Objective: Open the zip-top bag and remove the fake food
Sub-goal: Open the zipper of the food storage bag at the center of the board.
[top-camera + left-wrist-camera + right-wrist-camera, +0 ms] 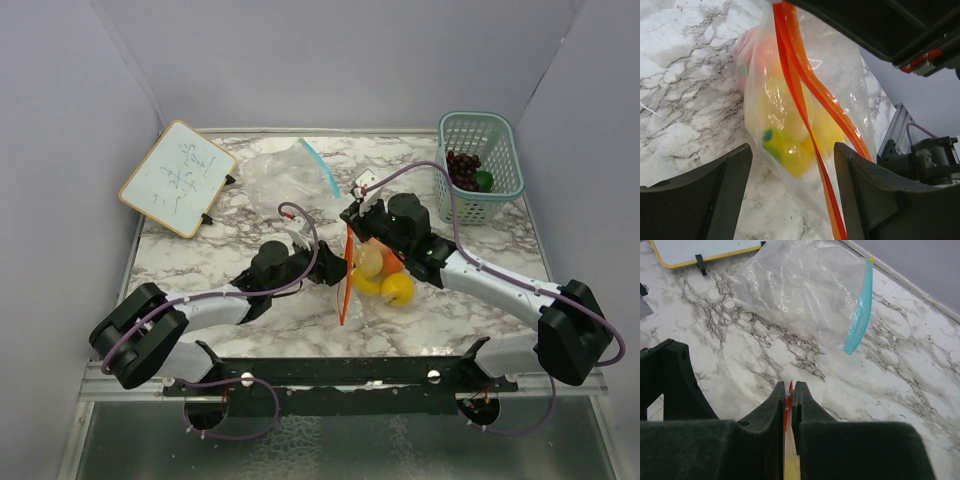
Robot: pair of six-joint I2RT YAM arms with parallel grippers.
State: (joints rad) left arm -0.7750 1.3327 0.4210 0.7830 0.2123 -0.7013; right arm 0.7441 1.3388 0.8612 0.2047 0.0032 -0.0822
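I should keep the bag in my right gripper until I spread it further apart: the orange zip strip (pixel 344 292) runs in two parted halves from that gripper's fingers.
A clear zip-top bag with an orange zip strip (pixel 344 292) hangs upright at the table's middle. Inside are the fake food pieces: yellow fruits (pixel 397 289), a peach (pixel 371 261) and a red-orange tomato (pixel 392 263). My right gripper (pixel 352 224) is shut on the bag's top edge; the orange strip (pixel 789 399) shows pinched between its fingers. My left gripper (pixel 341 272) is open, its fingers on either side of the bag's zip edge (pixel 805 150), not closed on it. A yellow fruit (pixel 785 152) and the tomato (pixel 747 50) show through the plastic.
A second, empty bag with a blue zip (pixel 290 172) lies behind, also in the right wrist view (pixel 805 290). A teal basket (pixel 505 160) at the back right holds dark grapes (pixel 462 168) and a green ball (pixel 484 181). A small whiteboard (pixel 177 178) lies back left.
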